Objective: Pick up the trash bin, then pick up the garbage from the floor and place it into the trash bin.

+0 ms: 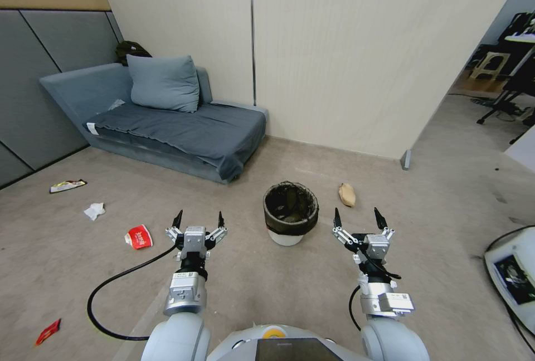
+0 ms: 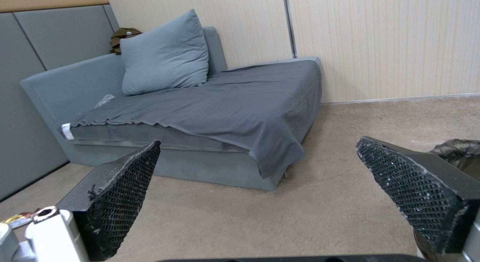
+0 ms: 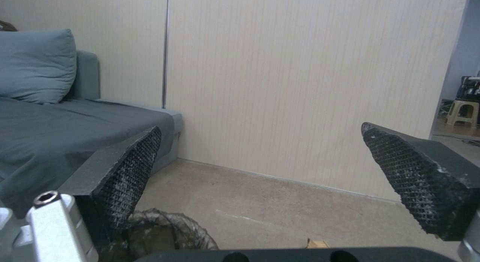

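The open fingers of my left gripper are narrower than the trash bin's round body [image 1: 288, 228], so to pick up the trash bin they should grab its liner-covered rim [image 1: 270, 218] next.
The trash bin [image 1: 291, 213] stands upright on the carpet straight ahead, white with a dark liner bag over its rim. My left gripper [image 1: 199, 217] hovers open to the bin's left, and my right gripper [image 1: 357, 215] hovers open to its right, both apart from it and holding nothing. Garbage lies scattered: a red-and-white wrapper [image 1: 139, 237], a white tissue wad [image 1: 94, 211], a flat wrapper [image 1: 67, 185], a small red piece [image 1: 48, 331] and a tan paper piece [image 1: 347, 194] beyond the bin. The left wrist view catches the trash bin [image 2: 457, 151] at its edge; the right wrist view shows the trash bin's rim [image 3: 160, 228].
A grey sofa [image 1: 178, 127] with a pillow [image 1: 163, 82] stands against the wall at the back left. A black cable [image 1: 111, 286] loops from my left arm in the air beside it. A white device [image 1: 512, 272] sits at the right edge. Open carpet surrounds the bin.
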Motion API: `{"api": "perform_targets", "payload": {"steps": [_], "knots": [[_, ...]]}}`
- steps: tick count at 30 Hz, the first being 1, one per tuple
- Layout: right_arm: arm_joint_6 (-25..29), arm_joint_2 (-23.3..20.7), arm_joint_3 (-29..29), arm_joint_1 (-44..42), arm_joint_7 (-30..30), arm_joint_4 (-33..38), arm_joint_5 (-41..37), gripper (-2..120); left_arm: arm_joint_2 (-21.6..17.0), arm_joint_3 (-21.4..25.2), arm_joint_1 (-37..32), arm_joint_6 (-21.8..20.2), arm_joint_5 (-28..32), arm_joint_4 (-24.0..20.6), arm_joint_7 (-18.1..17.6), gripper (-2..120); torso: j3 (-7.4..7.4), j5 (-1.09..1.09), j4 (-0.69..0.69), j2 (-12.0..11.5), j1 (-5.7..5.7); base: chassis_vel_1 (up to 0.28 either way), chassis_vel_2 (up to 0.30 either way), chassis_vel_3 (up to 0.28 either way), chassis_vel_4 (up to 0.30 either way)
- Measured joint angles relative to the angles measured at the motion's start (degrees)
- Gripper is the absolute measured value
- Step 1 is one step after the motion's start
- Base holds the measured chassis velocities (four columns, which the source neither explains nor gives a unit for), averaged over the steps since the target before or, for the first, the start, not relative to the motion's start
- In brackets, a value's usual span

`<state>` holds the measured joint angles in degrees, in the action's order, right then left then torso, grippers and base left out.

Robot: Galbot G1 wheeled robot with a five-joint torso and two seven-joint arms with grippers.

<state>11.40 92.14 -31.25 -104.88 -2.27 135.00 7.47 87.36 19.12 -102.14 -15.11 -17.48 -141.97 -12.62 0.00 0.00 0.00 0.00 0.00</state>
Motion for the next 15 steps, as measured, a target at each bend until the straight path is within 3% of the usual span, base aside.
{"api": "perform_targets", "payload": {"steps": [15], "knots": [[0.2,0.0,0.0,0.0,-0.1,-0.4,0.2,100,0.0,-0.8,-0.4,0.2,-0.6,0.1,0.2,100,0.0,0.01,0.0,0.0,0.0,-0.133,0.136,0.132,-0.135]]}}
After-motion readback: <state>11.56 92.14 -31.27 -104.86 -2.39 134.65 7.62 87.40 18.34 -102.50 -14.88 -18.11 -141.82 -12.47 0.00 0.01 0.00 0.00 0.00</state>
